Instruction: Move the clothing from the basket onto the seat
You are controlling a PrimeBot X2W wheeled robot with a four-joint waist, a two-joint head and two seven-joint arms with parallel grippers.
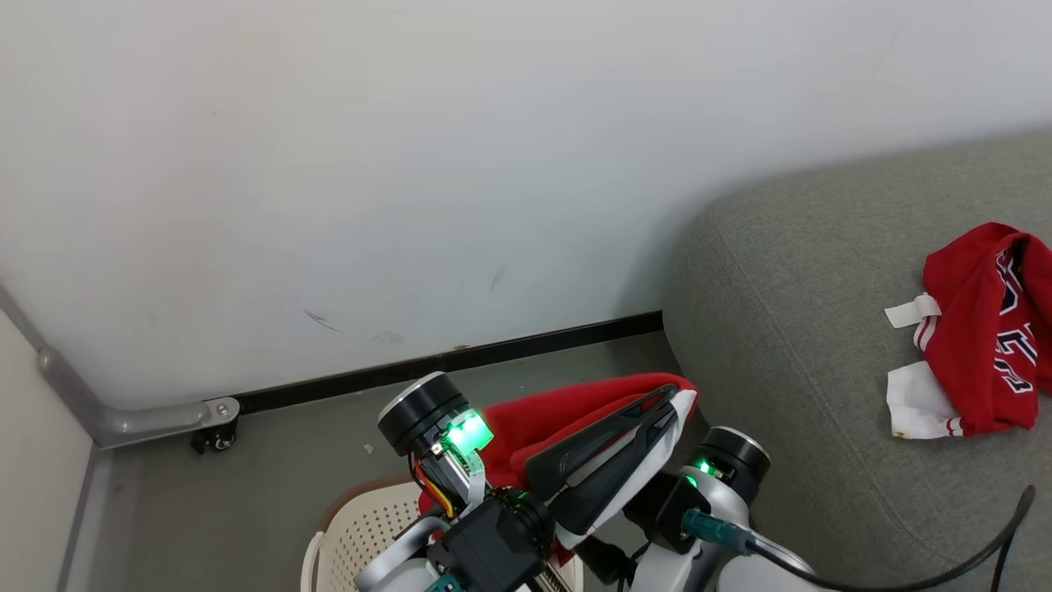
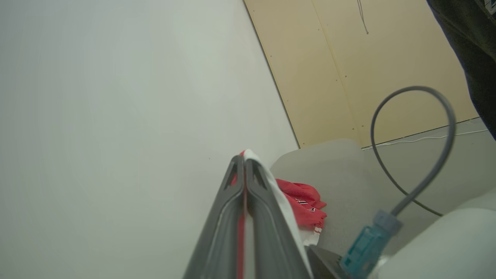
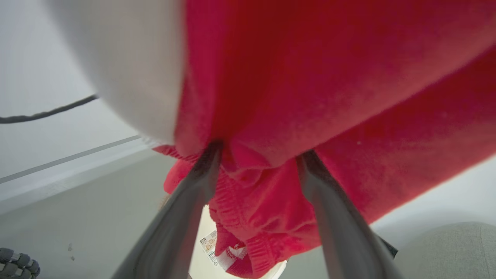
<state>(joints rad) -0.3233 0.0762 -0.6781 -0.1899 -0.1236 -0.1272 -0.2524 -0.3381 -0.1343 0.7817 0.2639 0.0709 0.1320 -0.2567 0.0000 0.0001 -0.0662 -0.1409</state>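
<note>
The red garment has a drooping red fold that is narrow enough for the fingers of my right gripper, so the gripper should grab the garment there next, while the garment's broad cloth hangs slack.
My left gripper is shut on a red garment with a white panel, held up above the basket at the foot of the seat. In the left wrist view the shut gripper pinches red and white cloth. The same clothing hangs over my right gripper, which stands open beneath it, fingertips against the fabric. Below, the cream basket shows its paper label. Another red garment lies crumpled on the grey seat, also visible as the garment on the seat.
A white wall with a black baseboard runs behind the basket. A grey frame on a caster stands at the left on the grey floor. A grey cable loops from my right arm's teal plug.
</note>
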